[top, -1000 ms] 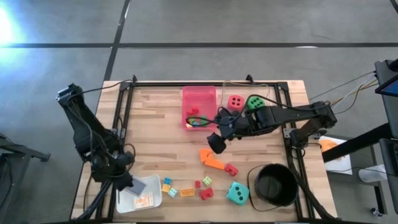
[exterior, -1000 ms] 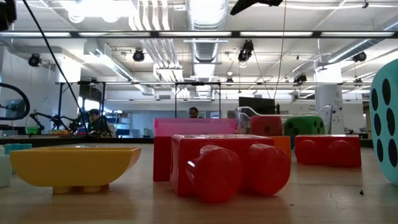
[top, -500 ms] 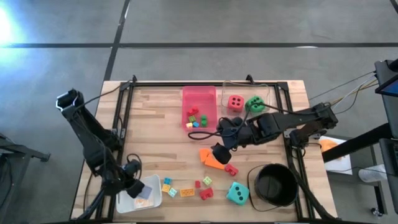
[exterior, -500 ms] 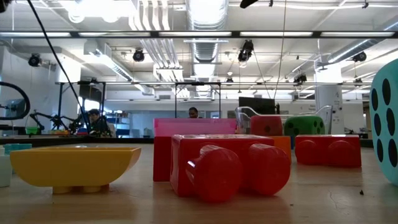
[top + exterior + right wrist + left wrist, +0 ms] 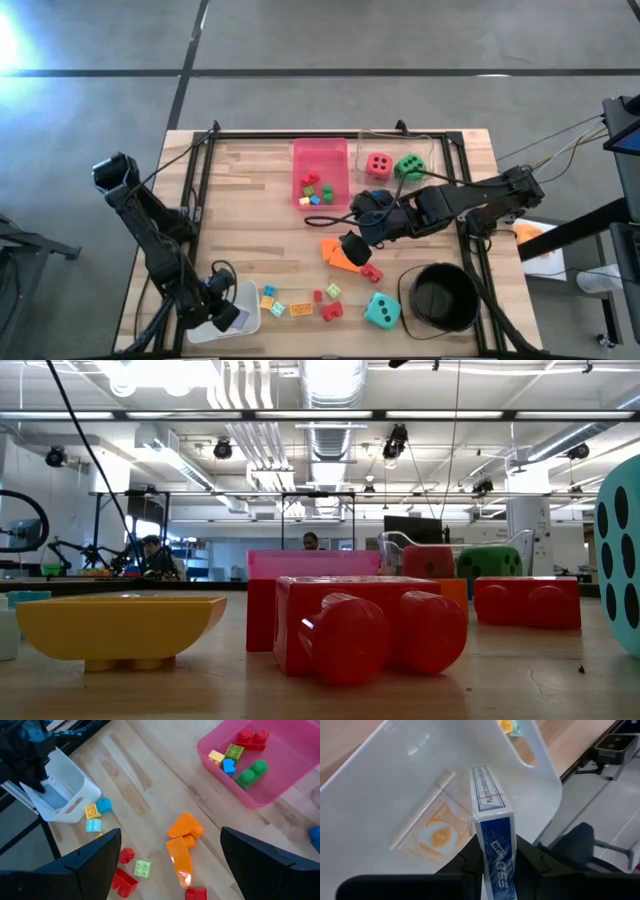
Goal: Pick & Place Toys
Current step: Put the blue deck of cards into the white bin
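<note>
The blue card box is low inside the white tray's sides, beside the orange card pack (image 5: 432, 832), so my left gripper should release it.
My left gripper (image 5: 225, 314) is at the table's near left, over a white tray (image 5: 247, 294), and is shut on a blue card box (image 5: 492, 820). An orange card pack (image 5: 432, 832) lies flat on the tray's floor beside the box. My right gripper (image 5: 352, 247) hangs open and empty above two orange bricks (image 5: 340, 255) at mid table; its fingers stand wide apart in the right wrist view (image 5: 170, 870). Small bricks (image 5: 300, 303) lie near the front edge. The pink tray (image 5: 320, 148) holds several bricks (image 5: 240, 757). My left gripper pinches the blue card box between its two fingers (image 5: 470, 865), one on each broad face, at the box's end nearest the wrist (image 5: 497, 852). The fingers slant down into the white tray, along the box. I cannot tell whether the box's far end touches the tray floor.
A red die (image 5: 379, 165) and a green die (image 5: 409, 166) stand at the back right, with a teal die (image 5: 381, 311) near the front. The black bucket (image 5: 440, 295) stands at the near right. A clear container (image 5: 395, 140) holds the red and green dice.
My left gripper has gone toward the table's near edge and down into the white tray, carrying the blue card box. My right gripper has gone from beside the pink tray toward the near edge, stopping above the orange bricks.
</note>
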